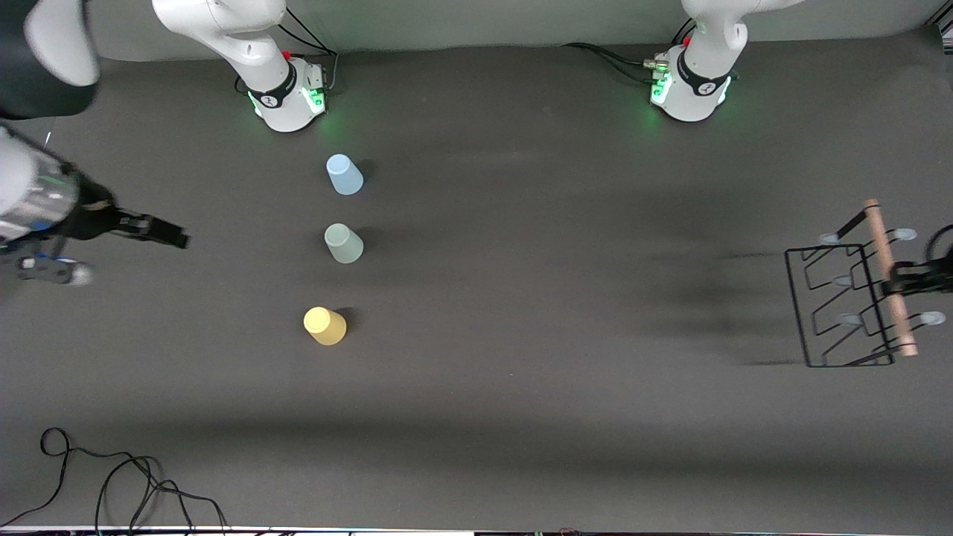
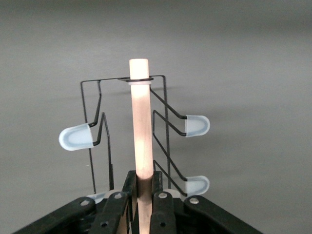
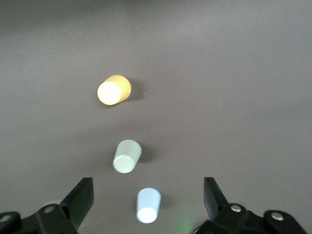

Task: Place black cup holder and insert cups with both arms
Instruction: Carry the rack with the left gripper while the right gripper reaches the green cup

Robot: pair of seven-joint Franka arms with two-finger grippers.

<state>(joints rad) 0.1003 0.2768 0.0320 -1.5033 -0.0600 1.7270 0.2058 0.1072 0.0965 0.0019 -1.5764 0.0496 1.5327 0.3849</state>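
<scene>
Next, my right gripper picks up the green cup by its body (image 1: 328,331) to insert it into the black cup holder (image 1: 840,307).
The black cup holder (image 1: 840,307) is a wire rack with a light wooden rod handle (image 1: 887,277) and pale-tipped pegs, at the left arm's end of the table. My left gripper (image 1: 910,278) is shut on the handle (image 2: 140,126). The rack's wires (image 2: 166,122) and peg tips (image 2: 197,126) show under it in the left wrist view. Three cups stand in a row near the right arm's end: light blue (image 1: 345,175), mint green (image 1: 344,243) and yellow (image 1: 324,326). My right gripper (image 1: 170,233) is open and empty, in the air beside the row. Its wrist view (image 3: 148,191) shows the blue (image 3: 148,204), mint (image 3: 126,156) and yellow (image 3: 113,90) cups.
The two arm bases (image 1: 290,93) (image 1: 689,89) glow green at the table's edge farthest from the front camera. Loose black cables (image 1: 112,484) lie at the near corner at the right arm's end. Dark table (image 1: 558,335) lies between the cups and the rack.
</scene>
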